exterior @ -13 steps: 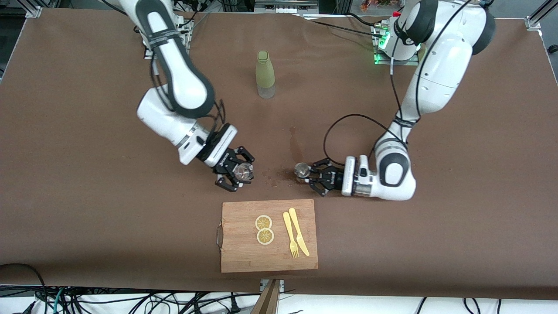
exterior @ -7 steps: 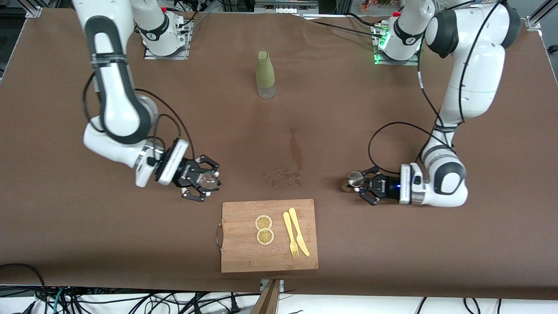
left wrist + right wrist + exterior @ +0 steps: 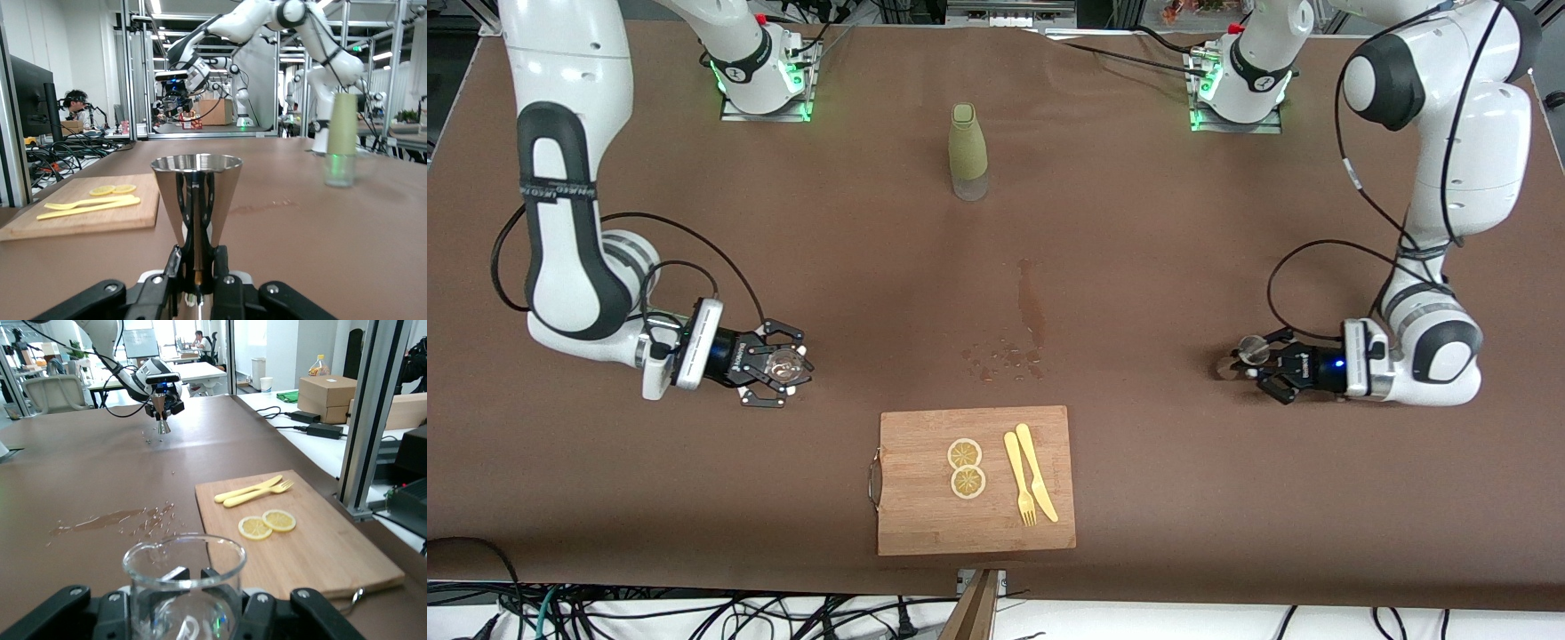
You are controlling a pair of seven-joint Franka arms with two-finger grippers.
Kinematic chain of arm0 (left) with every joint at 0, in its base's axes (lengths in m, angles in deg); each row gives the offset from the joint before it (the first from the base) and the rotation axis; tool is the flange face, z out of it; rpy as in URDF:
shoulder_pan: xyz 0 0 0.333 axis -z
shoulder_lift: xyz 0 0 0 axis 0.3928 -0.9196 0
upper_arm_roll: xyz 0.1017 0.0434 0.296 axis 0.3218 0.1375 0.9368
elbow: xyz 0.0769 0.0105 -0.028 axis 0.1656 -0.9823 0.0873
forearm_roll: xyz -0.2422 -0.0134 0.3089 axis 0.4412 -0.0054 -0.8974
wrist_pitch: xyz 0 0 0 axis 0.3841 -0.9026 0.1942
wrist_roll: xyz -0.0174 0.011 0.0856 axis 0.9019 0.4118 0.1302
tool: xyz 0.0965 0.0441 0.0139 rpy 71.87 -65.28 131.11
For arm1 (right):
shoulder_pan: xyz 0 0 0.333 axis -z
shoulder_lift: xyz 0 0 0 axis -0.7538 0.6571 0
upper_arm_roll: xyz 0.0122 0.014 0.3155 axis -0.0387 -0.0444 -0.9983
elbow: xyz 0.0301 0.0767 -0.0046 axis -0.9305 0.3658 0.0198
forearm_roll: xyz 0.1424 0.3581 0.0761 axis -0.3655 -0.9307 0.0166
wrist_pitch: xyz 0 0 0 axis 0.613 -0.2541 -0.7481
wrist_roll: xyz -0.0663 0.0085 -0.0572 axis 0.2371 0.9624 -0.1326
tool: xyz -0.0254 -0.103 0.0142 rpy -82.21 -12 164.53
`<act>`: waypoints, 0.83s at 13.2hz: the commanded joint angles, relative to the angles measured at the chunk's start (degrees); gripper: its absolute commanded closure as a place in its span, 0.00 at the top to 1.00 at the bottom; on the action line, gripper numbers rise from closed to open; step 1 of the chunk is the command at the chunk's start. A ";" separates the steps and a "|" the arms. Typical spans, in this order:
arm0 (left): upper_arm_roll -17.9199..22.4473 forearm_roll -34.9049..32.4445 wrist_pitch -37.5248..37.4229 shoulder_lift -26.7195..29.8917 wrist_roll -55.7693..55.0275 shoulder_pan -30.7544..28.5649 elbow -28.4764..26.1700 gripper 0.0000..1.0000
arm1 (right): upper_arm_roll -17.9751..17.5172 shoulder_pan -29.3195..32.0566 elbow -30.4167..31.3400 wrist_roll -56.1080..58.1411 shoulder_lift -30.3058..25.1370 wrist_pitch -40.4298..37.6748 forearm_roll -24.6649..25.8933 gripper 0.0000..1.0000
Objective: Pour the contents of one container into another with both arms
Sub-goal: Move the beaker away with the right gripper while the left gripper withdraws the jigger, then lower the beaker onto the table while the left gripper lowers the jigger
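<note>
The jigger's base (image 3: 1226, 368) is above the brown table, so it is too early for the robot's left gripper to release the jigger: the robot should first move it about 15 cm across, away from the cutting board, and lower it about 6 cm.
My right gripper (image 3: 784, 365) is shut on a clear glass beaker (image 3: 785, 361), low over the table toward the right arm's end. In the right wrist view the beaker (image 3: 184, 583) stands upright between the black fingers (image 3: 261, 613) and looks empty. My left gripper (image 3: 1250, 357) is shut on a small steel cone-shaped jigger (image 3: 1253, 348), low over the table toward the left arm's end. The left wrist view shows the jigger (image 3: 196, 190) upright, its narrow waist pinched by the gripper (image 3: 198, 270).
A green-sleeved bottle (image 3: 967, 152) stands mid-table near the bases. A wet streak (image 3: 1032, 307) and droplets (image 3: 1002, 360) mark the brown cloth. A wooden cutting board (image 3: 925, 507) with two lemon slices (image 3: 966, 468), a fork and a knife (image 3: 1036, 473) lies near the front edge.
Both arms have swung away from the middle of the table toward their own ends. Each carries its container, so beaker and jigger now stand wide apart.
</note>
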 commanded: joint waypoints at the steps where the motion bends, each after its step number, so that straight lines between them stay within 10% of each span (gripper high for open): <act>1: 1.99 -2.67 -3.36 -1.32 7.53 -2.05 0.14 0.00 | -0.58 2.94 0.03 6.96 4.13 -3.53 0.60 0.18; 11: 5.78 -10.67 -9.09 -5.72 22.66 -8.30 0.49 0.00 | -0.58 8.05 -0.41 16.74 16.10 -11.79 -0.63 0.18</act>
